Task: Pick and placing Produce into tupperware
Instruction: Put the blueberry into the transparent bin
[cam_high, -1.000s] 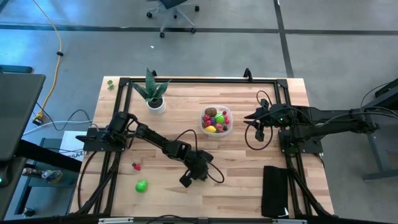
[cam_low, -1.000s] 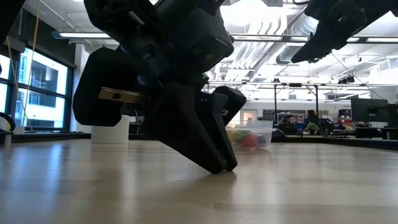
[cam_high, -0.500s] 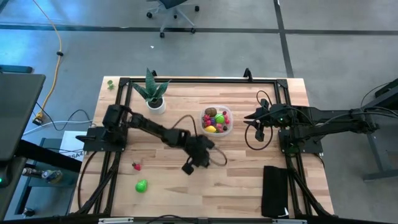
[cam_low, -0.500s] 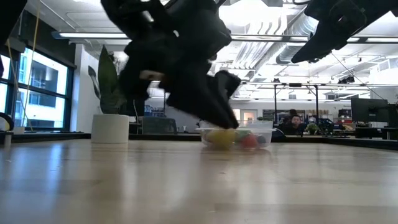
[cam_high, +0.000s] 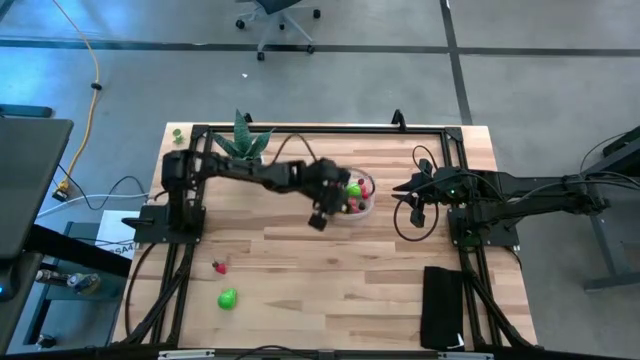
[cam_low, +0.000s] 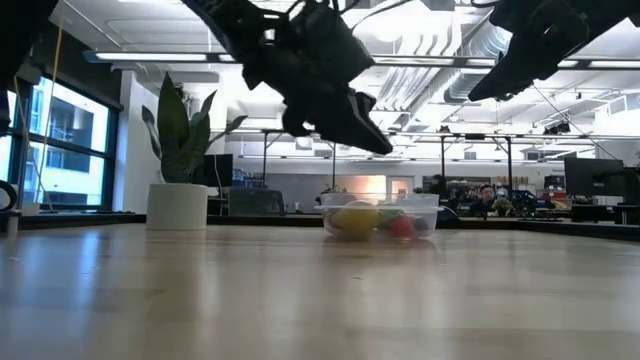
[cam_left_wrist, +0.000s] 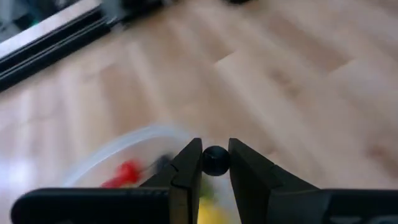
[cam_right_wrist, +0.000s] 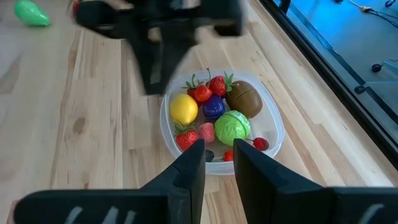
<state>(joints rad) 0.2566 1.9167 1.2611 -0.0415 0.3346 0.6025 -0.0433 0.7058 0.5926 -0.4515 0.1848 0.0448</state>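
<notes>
I should move the dark berry (cam_left_wrist: 216, 160) over the fruit in the tupperware before my left gripper releases it, because the berry is hanging beside the tupperware's rim.
The clear tupperware (cam_high: 371, 199) sits on the far middle of the table and holds a yellow lemon, a green ball, a brown kiwi, strawberries and a purple fruit (cam_right_wrist: 213, 106). My left gripper (cam_high: 318, 221) hangs over its near-left rim, shut on a tiny dark berry (cam_left_wrist: 215, 160). A green fruit (cam_high: 228, 298) and a red strawberry (cam_high: 218, 266) lie on the table near the left front. My right gripper (cam_high: 402, 189) waits just right of the tupperware, slightly open, with nothing between its fingers (cam_right_wrist: 189, 168). My left gripper pinches the small dark berry (cam_left_wrist: 215, 160) between its two fingertips (cam_left_wrist: 189, 163), one on each side. The fingers slant downward toward the tupperware's rim (cam_left_wrist: 124, 146). The berry is lifted clear of the table and the container.
A spiky plant in a white pot (cam_high: 250, 168) stands at the far left, behind the left arm. A black flat object (cam_high: 443, 305) lies at the right front. Black frame rails (cam_high: 330, 129) run around the table's edges. Bare wood lies across the front middle.
My left gripper has risen off the table at the front middle and swung toward the far edge and right, reaching the tupperware's near-left rim. Its fingers now slant less steeply. My right arm has kept still.
</notes>
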